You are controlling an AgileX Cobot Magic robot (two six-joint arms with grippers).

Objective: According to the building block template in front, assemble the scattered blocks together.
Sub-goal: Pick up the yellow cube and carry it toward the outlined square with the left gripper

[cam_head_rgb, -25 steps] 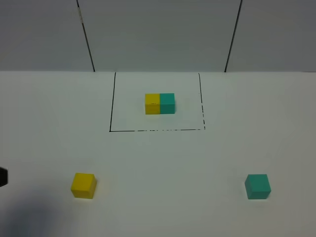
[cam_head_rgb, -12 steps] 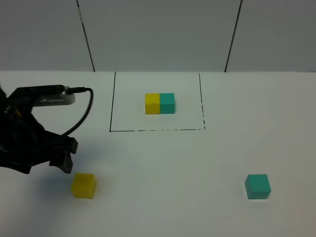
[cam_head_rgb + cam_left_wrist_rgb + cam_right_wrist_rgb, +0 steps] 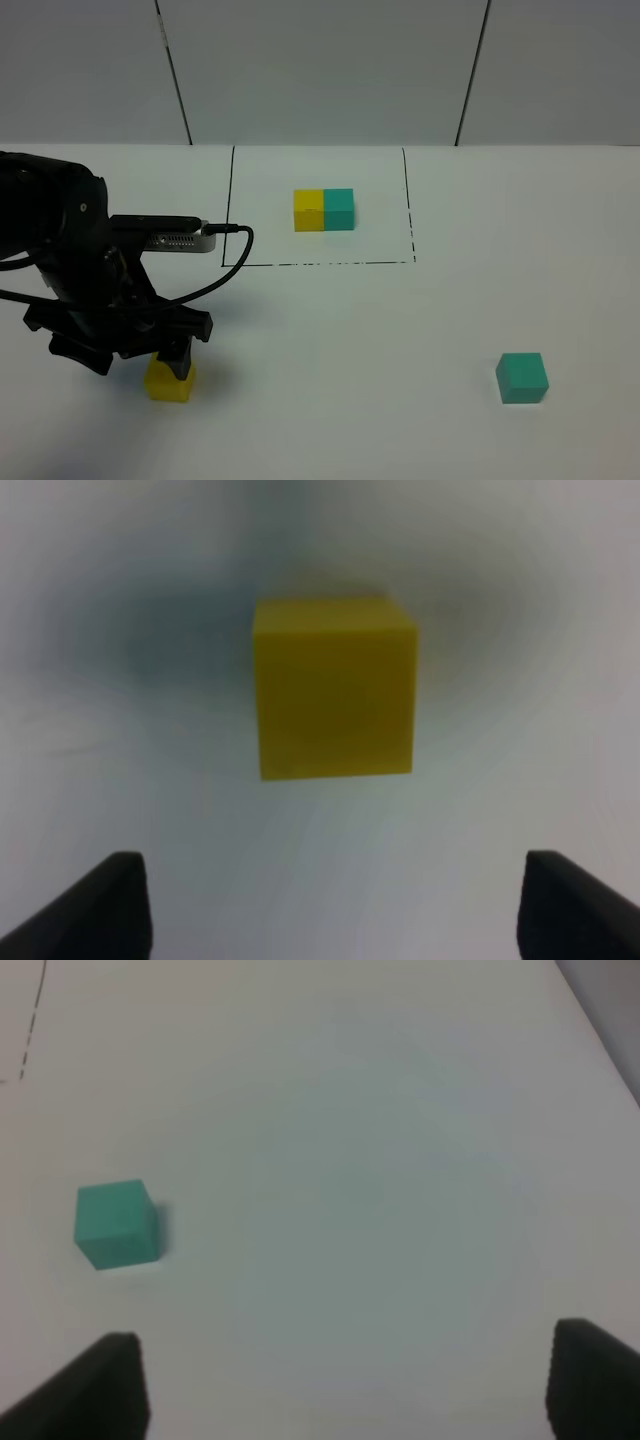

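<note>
I should next pick up the yellow cube [image 3: 165, 386] by two opposite sides with my left gripper, to build the template's pair.
The template, a joined yellow and teal pair [image 3: 323, 210], sits inside a thin black drawn rectangle [image 3: 318, 264] at the back middle. The loose yellow cube [image 3: 165, 386] lies front left, partly covered by my left arm. My left gripper [image 3: 173, 362] hovers just over it. In the left wrist view the yellow cube [image 3: 335, 685] lies ahead of the open gripper [image 3: 335, 910], clear of the fingertips [image 3: 110, 910]. The loose teal cube [image 3: 522, 378] lies front right. It shows in the right wrist view [image 3: 116, 1223], well off to one side of my open, empty right gripper [image 3: 345, 1390].
The white tabletop [image 3: 350, 340] runs to a grey panelled wall [image 3: 320, 70] at the back. The left arm's black body and cable [image 3: 170, 240] cover the left part of the table. The right arm is outside the exterior view.
My left arm has swung in from the left edge and moved right and forward until its gripper is over the yellow cube. The cubes have not moved.
</note>
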